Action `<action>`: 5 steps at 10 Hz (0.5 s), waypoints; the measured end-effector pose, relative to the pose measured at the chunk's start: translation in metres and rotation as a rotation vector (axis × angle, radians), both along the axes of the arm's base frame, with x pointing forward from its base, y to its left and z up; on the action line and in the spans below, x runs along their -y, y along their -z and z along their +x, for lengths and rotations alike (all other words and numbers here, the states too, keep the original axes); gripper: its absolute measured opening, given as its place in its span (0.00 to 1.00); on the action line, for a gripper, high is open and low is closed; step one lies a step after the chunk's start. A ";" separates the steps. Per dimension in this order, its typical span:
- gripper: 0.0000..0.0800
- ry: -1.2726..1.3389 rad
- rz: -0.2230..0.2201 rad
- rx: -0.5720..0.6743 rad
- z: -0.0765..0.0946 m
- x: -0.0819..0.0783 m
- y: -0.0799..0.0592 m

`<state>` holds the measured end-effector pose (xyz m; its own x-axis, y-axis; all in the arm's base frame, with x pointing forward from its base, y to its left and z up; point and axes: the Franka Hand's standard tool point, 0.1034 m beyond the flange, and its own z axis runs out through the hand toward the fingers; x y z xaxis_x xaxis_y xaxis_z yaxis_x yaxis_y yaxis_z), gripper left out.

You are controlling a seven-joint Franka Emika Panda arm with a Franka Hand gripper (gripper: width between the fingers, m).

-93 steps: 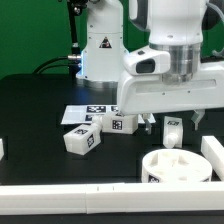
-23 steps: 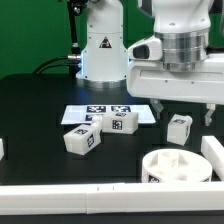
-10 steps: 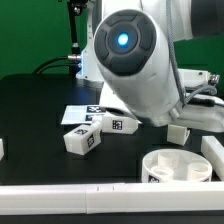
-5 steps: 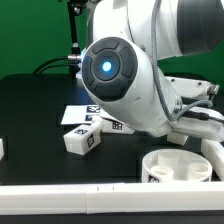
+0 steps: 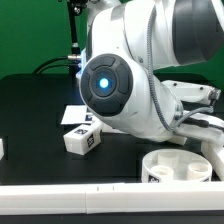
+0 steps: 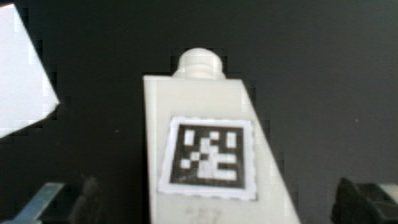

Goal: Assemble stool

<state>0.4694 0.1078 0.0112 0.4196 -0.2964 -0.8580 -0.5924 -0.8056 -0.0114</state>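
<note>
My gripper should close now. Closing now would hold the white leg. Its fingertips are low on both sides of the leg's body in the wrist view.
In the wrist view a white block leg (image 6: 199, 140) with a square tag and a round peg at one end lies on the black table. My gripper (image 6: 210, 200) is open. Its dark fingers (image 6: 54, 200) stand wide on either side of the leg, with a gap to it on each side. In the exterior view the tilted arm (image 5: 125, 85) hides the gripper and that leg. The round ring-shaped seat (image 5: 180, 166) sits at the front right. Another tagged leg (image 5: 82, 138) lies at the exterior view's left.
The marker board (image 5: 70, 113) lies behind the left leg, partly covered by the arm. A long white rail (image 5: 100, 196) runs along the front, and another rail piece (image 5: 213, 150) stands to the right of the seat. A white surface (image 6: 22, 80) shows at the wrist view's edge.
The arm has tilted and swung forward over the table. Its large joint now fills the middle of the exterior view and hides the middle leg and the leg by the seat.
</note>
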 end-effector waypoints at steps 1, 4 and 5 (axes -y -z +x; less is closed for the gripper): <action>0.81 0.000 0.000 -0.001 0.000 0.000 0.000; 0.47 0.000 0.000 -0.001 -0.001 0.000 0.000; 0.40 -0.001 -0.001 0.001 0.000 0.000 0.000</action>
<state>0.4693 0.1077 0.0115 0.4209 -0.2965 -0.8573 -0.5913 -0.8064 -0.0114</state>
